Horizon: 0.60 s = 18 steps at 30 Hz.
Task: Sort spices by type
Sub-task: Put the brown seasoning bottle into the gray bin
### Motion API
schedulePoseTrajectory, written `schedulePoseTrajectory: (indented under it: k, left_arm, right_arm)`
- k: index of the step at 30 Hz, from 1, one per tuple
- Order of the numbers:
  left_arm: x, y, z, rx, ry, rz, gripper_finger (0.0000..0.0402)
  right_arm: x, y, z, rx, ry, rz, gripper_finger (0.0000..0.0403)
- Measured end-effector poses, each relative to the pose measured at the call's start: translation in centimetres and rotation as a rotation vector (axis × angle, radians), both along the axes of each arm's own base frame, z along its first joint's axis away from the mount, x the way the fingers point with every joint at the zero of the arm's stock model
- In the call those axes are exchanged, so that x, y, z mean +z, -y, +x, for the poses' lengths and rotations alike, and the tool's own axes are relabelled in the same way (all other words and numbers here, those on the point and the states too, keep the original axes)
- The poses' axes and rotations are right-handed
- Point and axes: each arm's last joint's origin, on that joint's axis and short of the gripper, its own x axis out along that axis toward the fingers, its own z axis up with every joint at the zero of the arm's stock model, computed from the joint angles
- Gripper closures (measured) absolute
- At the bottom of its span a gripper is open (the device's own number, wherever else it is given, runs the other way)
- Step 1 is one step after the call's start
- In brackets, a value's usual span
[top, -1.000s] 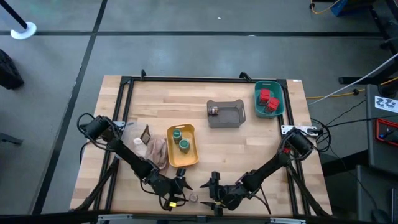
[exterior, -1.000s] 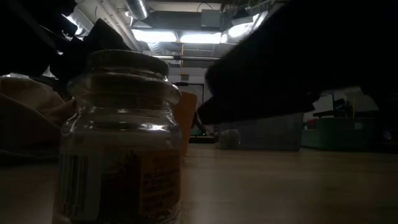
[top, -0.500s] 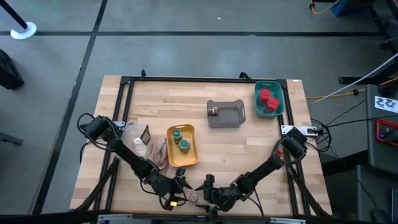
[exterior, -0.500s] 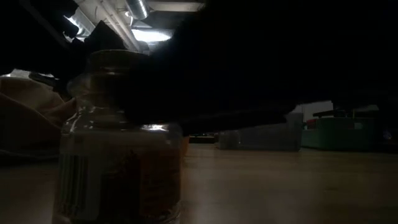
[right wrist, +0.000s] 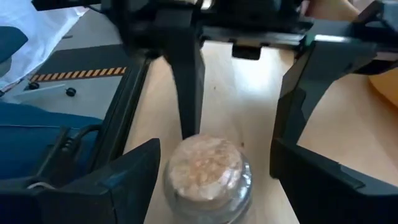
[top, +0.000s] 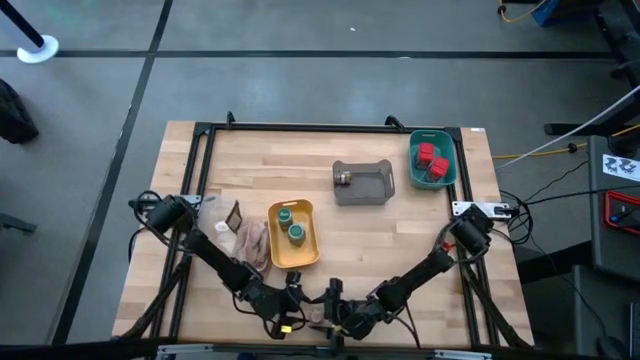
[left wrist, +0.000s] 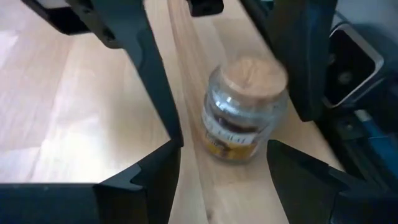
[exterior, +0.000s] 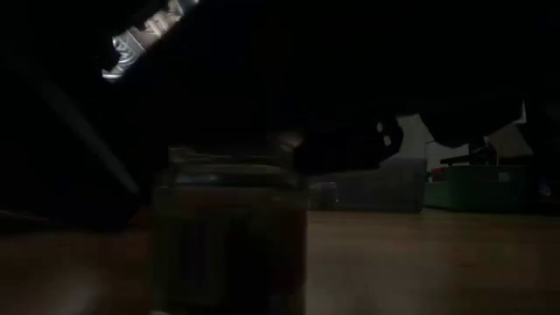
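I need to close my right gripper on the jar [right wrist: 210,198] now, because my fingers are on either side of it, level with the cork-coloured lid in the right wrist view.
A tiny round jar with a cork-coloured lid [left wrist: 244,107] stands upright on its base near the table's near edge [top: 313,318], dark and close in the low view [exterior: 229,232]. My left gripper [top: 293,300] and my right gripper [top: 335,303] face each other across it, both open. Each straddles the jar with one finger on either side [right wrist: 205,171]. Two green-lidded jars [top: 291,224] stand in the yellow tray. Two red blocks [top: 431,160] lie in the teal tray. A second tiny jar [top: 343,179] sits in the grey tray. A dark sachet [top: 235,216] lies by the beige cloth. My right gripper has one finger [left wrist: 306,74] close against the side of the jar's lid [left wrist: 277,78]. I cannot tell whether it touches. My left gripper's fingers [left wrist: 149,177] stand apart from the jar on both sides.
The yellow tray [top: 309,255], grey tray [top: 385,185] and teal tray [top: 450,170] sit in the table's middle and far right. The beige cloth [top: 250,242] and a clear tray [top: 212,212] lie at the left. The table's near edge runs just in front of the jar.
My right gripper has moved toward the table's left and now straddles the jar opposite my left gripper. My left arm has shifted slightly. In the low view the jar has slid a little toward the table's right and stays upright, now in the arms' shadow.
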Motion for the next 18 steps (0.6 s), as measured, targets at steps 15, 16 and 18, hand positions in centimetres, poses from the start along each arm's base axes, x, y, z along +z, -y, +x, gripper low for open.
schedulePoseTrajectory:
  k: [15,16,18]
  left_arm:
    - [0.4,0.1,0.1,-0.021,0.0,0.032,0.0178]
    - [0.6,0.1,0.1,-0.021,-0.003,0.034,0.0178]
    - [1.4,0.0,-0.1,-0.023,-0.007,0.04,0.0178]
  right_arm:
    - [-0.2,0.2,0.1,0.024,-0.032,0.016,0.0126]
    - [-0.2,0.2,0.1,0.024,-0.033,0.016,0.0137]
    - [-0.2,0.2,0.1,0.024,-0.034,0.017,0.0165]
